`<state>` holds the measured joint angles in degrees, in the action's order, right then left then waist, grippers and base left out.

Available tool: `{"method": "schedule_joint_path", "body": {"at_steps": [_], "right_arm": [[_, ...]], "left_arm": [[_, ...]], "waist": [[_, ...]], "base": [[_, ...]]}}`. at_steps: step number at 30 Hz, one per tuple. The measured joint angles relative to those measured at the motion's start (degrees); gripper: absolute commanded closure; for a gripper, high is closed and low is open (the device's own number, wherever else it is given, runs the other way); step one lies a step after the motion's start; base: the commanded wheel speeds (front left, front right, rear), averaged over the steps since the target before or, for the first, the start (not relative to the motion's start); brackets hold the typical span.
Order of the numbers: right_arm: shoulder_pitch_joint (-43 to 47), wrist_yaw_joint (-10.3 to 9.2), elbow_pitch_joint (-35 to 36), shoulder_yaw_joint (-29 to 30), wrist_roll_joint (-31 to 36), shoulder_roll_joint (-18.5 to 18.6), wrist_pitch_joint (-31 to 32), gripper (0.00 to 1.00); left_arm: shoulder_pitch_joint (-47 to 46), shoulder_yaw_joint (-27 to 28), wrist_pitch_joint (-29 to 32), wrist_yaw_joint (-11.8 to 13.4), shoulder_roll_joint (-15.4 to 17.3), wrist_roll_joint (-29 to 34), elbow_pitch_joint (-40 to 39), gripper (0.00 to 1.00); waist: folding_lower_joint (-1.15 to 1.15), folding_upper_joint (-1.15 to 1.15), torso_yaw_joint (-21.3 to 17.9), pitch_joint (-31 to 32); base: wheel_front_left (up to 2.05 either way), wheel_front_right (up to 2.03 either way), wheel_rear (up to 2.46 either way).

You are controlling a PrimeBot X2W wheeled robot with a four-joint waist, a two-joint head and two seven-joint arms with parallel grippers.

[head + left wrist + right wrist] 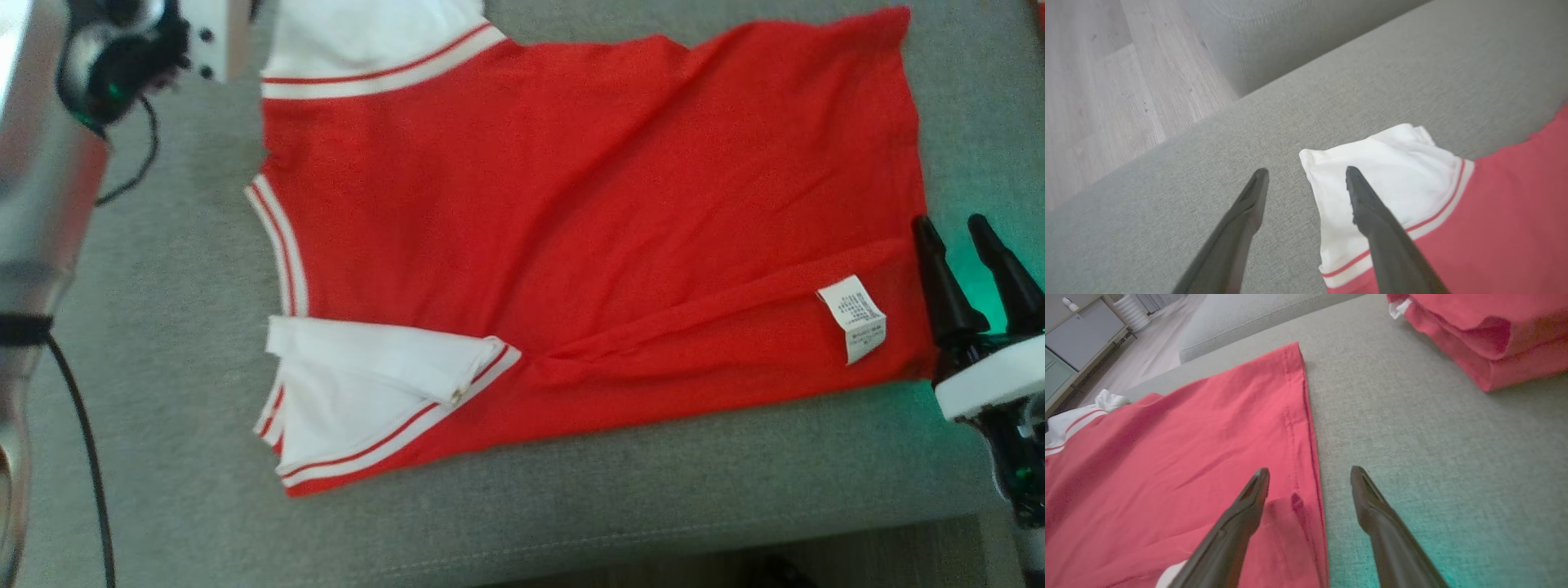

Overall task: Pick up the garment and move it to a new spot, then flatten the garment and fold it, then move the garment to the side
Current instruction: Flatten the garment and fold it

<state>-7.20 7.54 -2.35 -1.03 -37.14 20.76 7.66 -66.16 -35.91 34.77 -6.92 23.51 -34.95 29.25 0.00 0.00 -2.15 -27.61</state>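
The red body [588, 196] is spread out flat on the cushion. My left gripper should pinch the garment's white sleeve by its open edge next.
A red garment [588, 229] with white, red-striped sleeves lies spread on the grey cushion [163, 327], its white label [851, 317] showing near the right hem. The near sleeve [367, 384] is folded over on itself. My right gripper [959, 245] stands open at the garment's right hem; in the right wrist view its fingertips straddle the hem [1308, 428], left finger over red cloth, right finger over bare cushion. My left gripper [1306, 173] is open just above the far white sleeve [1392, 163], with one finger [1367, 208] over the sleeve's edge. Neither holds anything.
A second red cloth [1486, 335], folded, lies on the cushion beyond the right gripper. Wooden floor [1106, 81] runs past the cushion's far-left edge. A black cable [82, 425] hangs along my left arm [41, 204]. The cushion's front edge [571, 543] is close by.
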Motion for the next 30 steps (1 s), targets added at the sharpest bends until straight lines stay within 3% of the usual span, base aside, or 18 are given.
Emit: {"method": "schedule_joint_path", "body": {"at_steps": [11, 27, 28, 29, 30], "right_arm": [[-0.85, 0.00, 0.31, -0.08, -0.01, -1.30, -0.82, 0.00], [-3.04, 0.00, -1.05, -1.24, -0.21, -1.85, -2.65, 0.00], [-3.04, 0.00, -1.11, -1.23, -0.30, -1.85, -2.71, 0.00], [-3.04, 0.00, -1.13, -1.22, -0.38, -1.85, -2.81, 0.00], [-3.04, 0.00, -1.13, -1.22, -0.68, -1.87, -2.98, 0.00]], "left_arm": [[-6.79, -2.70, 0.19, -0.22, 0.23, 2.35, 14.17, 0.00], [-10.89, -8.18, 1.93, -0.40, 1.20, -1.09, 17.97, 0.00], [-10.98, -8.65, 2.65, -0.40, 1.43, -1.67, 17.68, 0.47], [-11.12, -9.27, 3.37, -0.40, 1.71, -2.27, 17.20, 0.85], [-11.26, -9.78, 4.04, -0.40, 1.88, -3.20, 16.81, 1.00]], "waist": [[0.00, 0.00, -4.99, -6.17], [0.00, 0.00, -7.04, -7.63], [0.00, 0.00, -7.10, -7.63], [0.00, 0.00, -7.14, -7.63], [0.00, 0.00, -7.20, -7.61]], "base": [[0.00, 0.00, 0.00], [0.00, 0.00, 0.00], [0.00, 0.00, 0.00], [0.00, 0.00, 0.00], [0.00, 0.00, 0.00]]}}
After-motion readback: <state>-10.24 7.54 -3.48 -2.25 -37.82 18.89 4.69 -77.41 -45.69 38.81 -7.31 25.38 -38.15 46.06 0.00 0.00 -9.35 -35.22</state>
